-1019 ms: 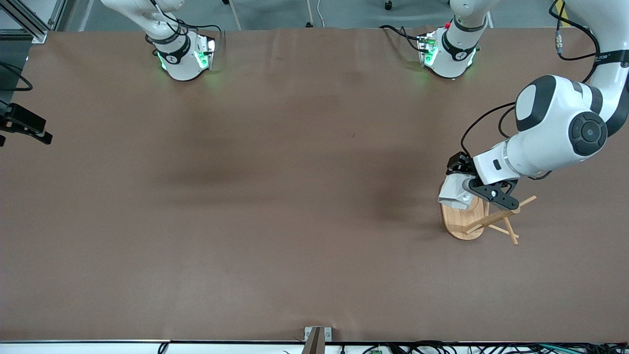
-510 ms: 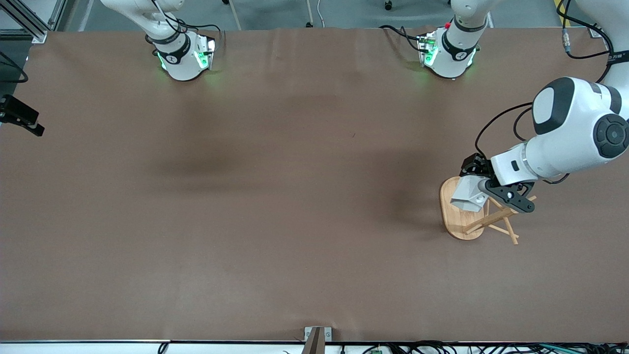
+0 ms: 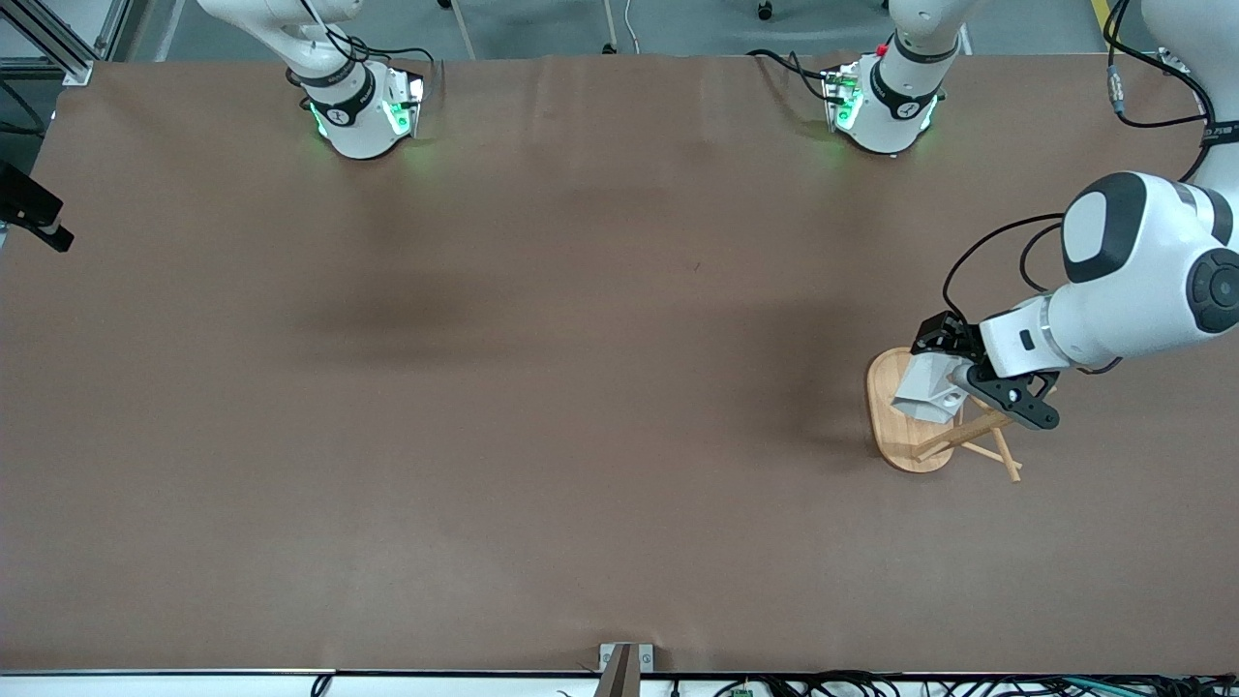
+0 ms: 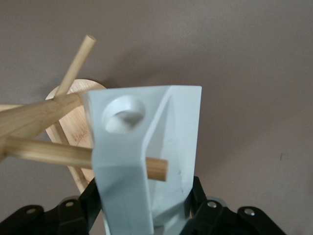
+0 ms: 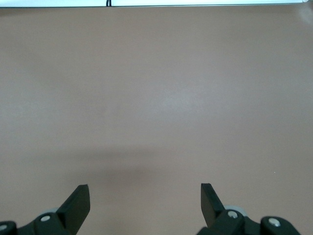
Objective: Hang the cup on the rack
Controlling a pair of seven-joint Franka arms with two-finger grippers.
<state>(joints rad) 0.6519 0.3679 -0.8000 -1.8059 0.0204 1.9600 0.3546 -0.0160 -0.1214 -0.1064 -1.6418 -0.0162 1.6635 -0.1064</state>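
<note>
My left gripper is ready to open and let go of the white cup, because the peg runs through the cup's handle.
The white faceted cup (image 3: 924, 392) is gripped by my left gripper (image 3: 953, 373) and held over the oval base of the wooden rack (image 3: 891, 440), close against its post and pegs. In the left wrist view the fingers (image 4: 195, 196) are shut on the cup (image 4: 171, 127). One peg (image 4: 49, 151) runs across to the blocky handle, and its tip shows against the cup body below the round hole (image 4: 122, 111). Nothing is in the hole. My right gripper (image 5: 145, 196) is open and empty; it shows at the table's edge at the right arm's end (image 3: 34, 208).
The brown table (image 3: 581, 387) bears nothing else. Both arm bases (image 3: 363, 106) stand along the edge farthest from the front camera. A small metal bracket (image 3: 624, 663) sits at the nearest edge.
My left gripper has carried the cup toward the left arm's end of the table, closer in to the rack's post and pegs. My right gripper has drawn back toward the table's edge.
</note>
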